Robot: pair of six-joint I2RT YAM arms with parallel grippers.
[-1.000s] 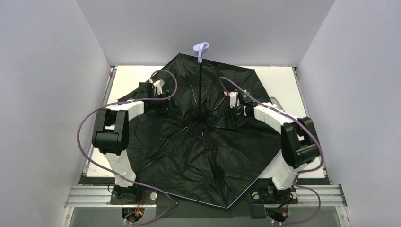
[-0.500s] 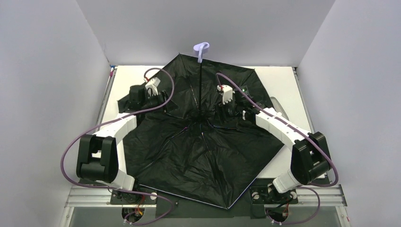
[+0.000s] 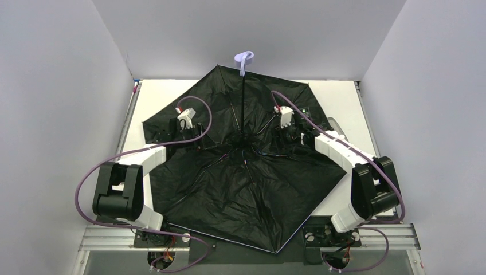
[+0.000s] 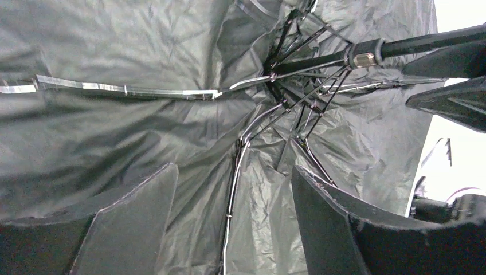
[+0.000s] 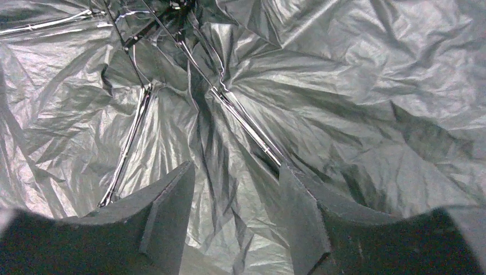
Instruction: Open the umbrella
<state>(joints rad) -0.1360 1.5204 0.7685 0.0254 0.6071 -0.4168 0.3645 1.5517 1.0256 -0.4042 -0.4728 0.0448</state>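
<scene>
My right gripper reaches the umbrella [image 3: 246, 183] next and grabs the stem's collar where ribs meet [image 3: 242, 135], leaving the umbrella's handle free, to slide the umbrella open.
The umbrella [image 3: 246, 183] lies spread upside down over the table, black lining up, with its thin black shaft [image 3: 243, 109] standing up and the lavender handle [image 3: 243, 62] with its loop at the top. My left gripper [image 3: 198, 137] is open and empty, low over the canopy's left side; its wrist view shows ribs [image 4: 235, 172] and the shaft [image 4: 401, 47] ahead. My right gripper [image 3: 282, 140] is open and empty, low over the lining right of the shaft; its wrist view shows crumpled lining [image 5: 240, 200] between the fingers [image 5: 172, 212].
The white table top [image 3: 155, 97] shows at the back left and back right beside the canopy. Grey walls enclose the left, right and back. The canopy's front tip [image 3: 275, 251] overhangs the metal rail between the arm bases.
Both arms have drawn their elbows toward the front and raised their grippers over the canopy near the shaft. The left gripper moved toward the front; the right gripper came up. The umbrella has not moved.
</scene>
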